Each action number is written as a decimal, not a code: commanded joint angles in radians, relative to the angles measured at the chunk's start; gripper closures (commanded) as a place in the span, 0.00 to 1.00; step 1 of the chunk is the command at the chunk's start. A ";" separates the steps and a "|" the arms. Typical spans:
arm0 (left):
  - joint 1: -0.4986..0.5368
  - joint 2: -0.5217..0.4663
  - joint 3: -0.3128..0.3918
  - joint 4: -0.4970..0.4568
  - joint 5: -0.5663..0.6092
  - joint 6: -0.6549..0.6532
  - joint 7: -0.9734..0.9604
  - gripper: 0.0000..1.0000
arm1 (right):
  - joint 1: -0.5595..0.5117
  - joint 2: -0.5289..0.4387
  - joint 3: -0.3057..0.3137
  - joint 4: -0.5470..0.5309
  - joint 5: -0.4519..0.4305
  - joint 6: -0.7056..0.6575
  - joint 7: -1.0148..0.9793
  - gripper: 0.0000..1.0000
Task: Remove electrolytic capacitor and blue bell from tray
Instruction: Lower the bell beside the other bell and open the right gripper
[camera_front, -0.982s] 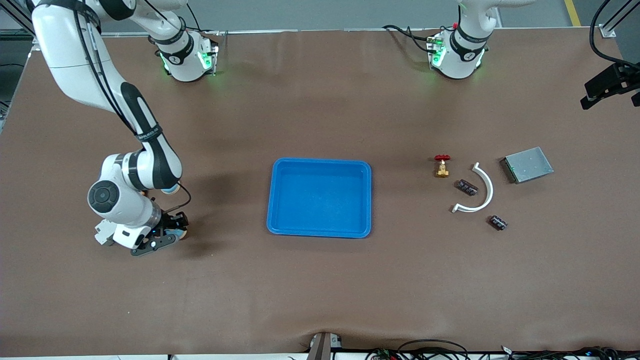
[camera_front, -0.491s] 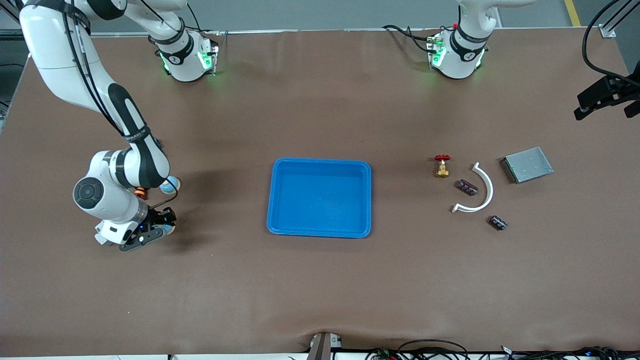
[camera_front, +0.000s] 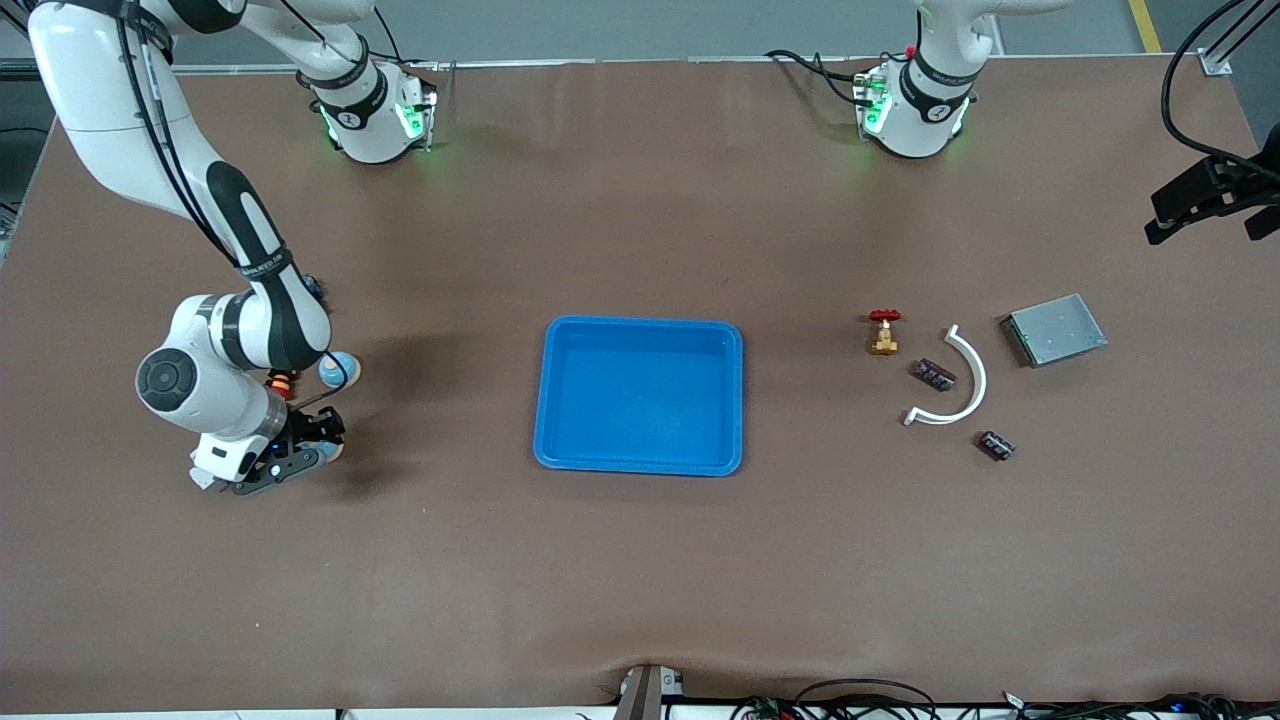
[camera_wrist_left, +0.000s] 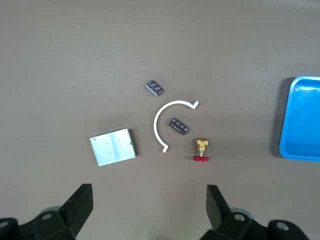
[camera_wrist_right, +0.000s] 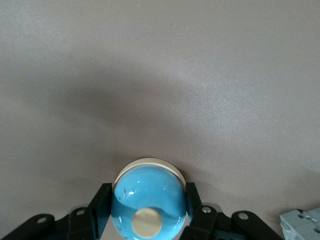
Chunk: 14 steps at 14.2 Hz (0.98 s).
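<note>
My right gripper should open now, because the blue bell's cream base (camera_wrist_right: 149, 161) is resting low on the tabletop and the bell would stand.
A blue bell (camera_wrist_right: 149, 202) with a cream button on top sits between the fingers (camera_wrist_right: 100, 205) of my right gripper (camera_front: 318, 452), which is shut on it low over the table at the right arm's end. Two small dark capacitors (camera_front: 932, 374) (camera_front: 996, 445) lie near the left arm's end; the left wrist view shows them too (camera_wrist_left: 179, 125) (camera_wrist_left: 155, 87). My left gripper (camera_wrist_left: 150, 210) hangs open and empty high above them, its dark shape at the edge of the front view (camera_front: 1203, 228). The blue tray (camera_front: 640, 322) stands mid-table with nothing in it.
By the capacitors lie a brass valve with a red handle (camera_front: 884, 332), a white curved strip (camera_front: 972, 370) and a grey metal plate (camera_front: 1055, 328). A light blue round thing (camera_front: 338, 368) and a small orange piece (camera_front: 283, 383) sit beside the right arm.
My right arm has carried the bell away from the tray, toward its own end of the table, uncovering the light blue round thing. The left gripper has shifted slightly.
</note>
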 joint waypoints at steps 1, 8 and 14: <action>0.003 -0.010 0.002 -0.008 -0.018 0.008 0.003 0.00 | -0.024 -0.039 0.018 -0.040 0.009 0.015 -0.027 1.00; 0.001 -0.007 0.002 -0.008 -0.018 0.009 0.002 0.00 | -0.025 -0.035 0.020 -0.039 0.013 0.018 -0.015 0.00; 0.003 -0.008 0.002 -0.008 -0.018 0.008 0.008 0.00 | -0.024 -0.050 0.021 -0.039 0.013 0.011 -0.012 0.00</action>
